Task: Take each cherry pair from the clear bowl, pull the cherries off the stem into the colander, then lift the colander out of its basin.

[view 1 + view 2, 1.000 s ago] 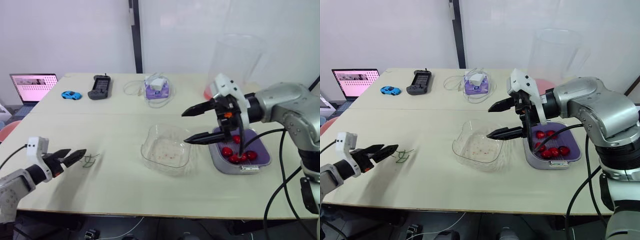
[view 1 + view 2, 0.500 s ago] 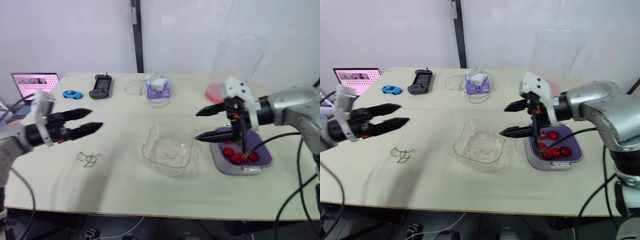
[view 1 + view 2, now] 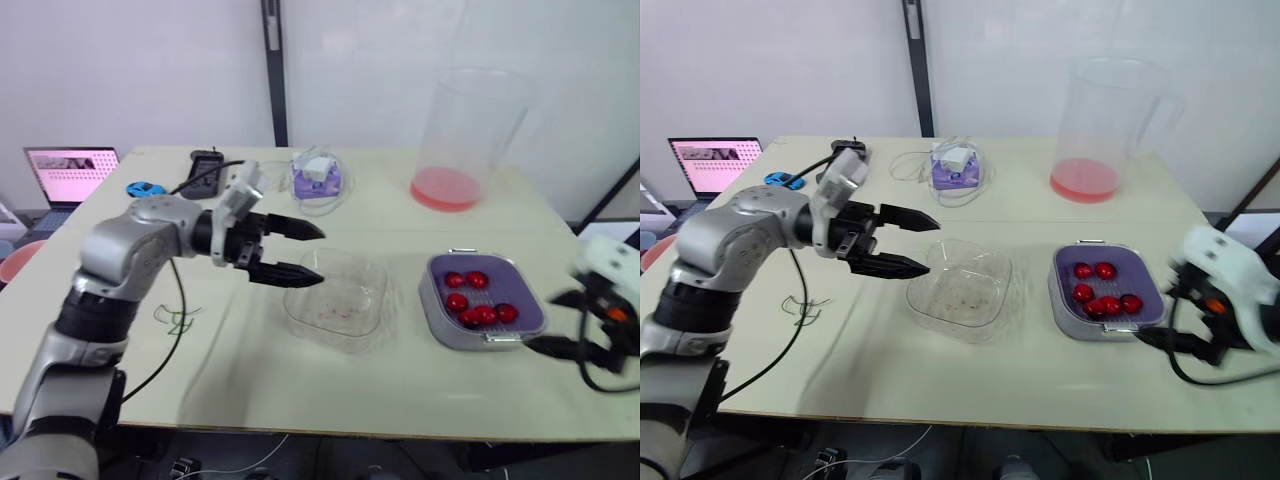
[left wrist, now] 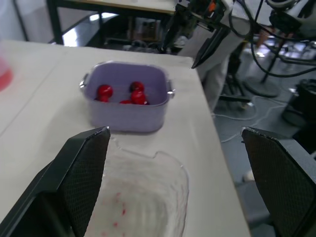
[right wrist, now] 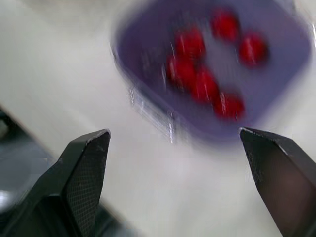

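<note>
My right gripper should next grab the colander by its rim at the shiny metal handle (image 3: 503,337) (image 5: 155,111) to lift it out, because the basin wraps closely around the colander's sides.
The clear bowl (image 3: 335,298) sits mid-table with red smears on its bottom. My left gripper (image 3: 320,256) is open and empty, its fingers (image 4: 84,173) pointing over the bowl's left rim. To the right stands the purple colander (image 3: 483,297), with several red cherries (image 3: 470,300) in it. My right gripper (image 3: 1155,315) is open and empty, low beside the colander's front right corner near the table's edge. In the right wrist view the colander (image 5: 212,74) lies ahead of the fingers (image 5: 84,177). Bare green stems (image 3: 178,320) lie on the table at the left.
A tall clear pitcher (image 3: 465,135) with red liquid stands behind the colander. A purple box with cables (image 3: 318,178), a game controller (image 3: 205,165), a blue toy car (image 3: 143,188) and a laptop (image 3: 65,170) line the far side.
My left arm swung from the table's front left to the bowl's left rim, away from the stems. My right gripper left its place over the colander and dropped to its front right.
</note>
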You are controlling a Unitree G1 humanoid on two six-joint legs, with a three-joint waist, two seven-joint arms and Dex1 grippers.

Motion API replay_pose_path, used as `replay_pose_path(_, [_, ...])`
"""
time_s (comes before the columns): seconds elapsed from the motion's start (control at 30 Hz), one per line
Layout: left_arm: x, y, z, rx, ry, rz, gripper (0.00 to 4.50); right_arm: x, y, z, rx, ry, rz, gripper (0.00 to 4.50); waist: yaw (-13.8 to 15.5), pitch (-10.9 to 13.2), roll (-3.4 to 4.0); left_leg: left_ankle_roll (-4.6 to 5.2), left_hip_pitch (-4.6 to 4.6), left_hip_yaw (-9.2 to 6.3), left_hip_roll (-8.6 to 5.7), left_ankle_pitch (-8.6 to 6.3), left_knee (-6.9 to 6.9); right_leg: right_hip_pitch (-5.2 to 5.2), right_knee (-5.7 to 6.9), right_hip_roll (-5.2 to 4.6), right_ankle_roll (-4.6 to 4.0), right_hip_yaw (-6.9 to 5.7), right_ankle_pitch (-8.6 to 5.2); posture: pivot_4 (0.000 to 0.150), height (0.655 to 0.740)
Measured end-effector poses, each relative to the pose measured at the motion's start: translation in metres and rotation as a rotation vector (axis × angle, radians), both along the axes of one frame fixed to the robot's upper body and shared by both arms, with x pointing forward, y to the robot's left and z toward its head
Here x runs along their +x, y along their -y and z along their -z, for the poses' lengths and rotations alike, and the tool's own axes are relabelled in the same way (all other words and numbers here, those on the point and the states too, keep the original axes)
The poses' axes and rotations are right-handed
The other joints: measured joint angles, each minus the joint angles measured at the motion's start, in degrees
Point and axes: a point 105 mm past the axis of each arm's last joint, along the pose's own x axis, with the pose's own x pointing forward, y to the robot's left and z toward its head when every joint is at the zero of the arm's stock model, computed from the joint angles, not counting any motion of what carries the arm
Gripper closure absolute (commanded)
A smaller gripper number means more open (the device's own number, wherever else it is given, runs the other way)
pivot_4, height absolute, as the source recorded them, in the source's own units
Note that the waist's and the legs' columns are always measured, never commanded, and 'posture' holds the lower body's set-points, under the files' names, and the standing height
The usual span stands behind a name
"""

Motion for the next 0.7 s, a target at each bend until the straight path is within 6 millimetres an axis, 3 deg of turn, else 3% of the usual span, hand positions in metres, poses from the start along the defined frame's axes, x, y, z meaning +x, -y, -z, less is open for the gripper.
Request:
replay_pose_path(0.17, [0.002,0.014,-0.009,-0.01,0.015,0.078,0.05,-0.05,0.035,0.007,0.008,-0.015,0.182,0.0,0.2,0.0,-0.1,0.08,0.02,-0.04,-0.01,-0.05,-0.01,0.25,-0.31,-0.02,0.04,-0.09,-0.01,0.15,0.7332])
replay_pose_path(0.3, [-0.001,0.02,-0.015,-0.004,0.048,0.115,0.05,-0.062,0.038,0.002,-0.049,-0.006,0.176,0.0,-1.0,0.0,-0.11,0.11,0.34,-0.03,0.02,-0.07,-0.03,0.57,-0.39,0.0,0.07,-0.06,0.01,0.15,0.7332])
replay_pose_path(0.4, [-0.001,0.02,-0.015,-0.002,0.047,0.118,0.05,-0.055,0.031,-0.005,-0.083,0.005,0.111,0.0,-1.5,0.0,-0.11,0.11,0.66,-0.03,0.02,-0.07,-0.1,0.89,-0.43,0.0,0.08,-0.06,-0.01,0.15,0.7332])
replay_pose_path(0.53, [0.001,0.018,-0.013,-0.006,0.044,0.08,0.05,-0.024,0.002,-0.019,-0.17,0.017,-0.118,0.0,-1.8,0.0,-0.09,0.15,0.74,-0.03,0.03,-0.09,-0.16,0.94,-0.44,0.0,0.09,-0.04,-0.02,0.15,0.7332])
replay_pose_path(0.7, [0.008,0.014,0.002,0.001,0.018,0.008,0.05,0.007,-0.016,-0.006,-0.269,-0.065,-0.346,0.0,-1.2,0.0,-0.09,0.16,0.48,-0.03,0.01,-0.1,-0.02,0.82,-0.46,-0.08,0.12,-0.09,-0.03,0.15,0.7332])
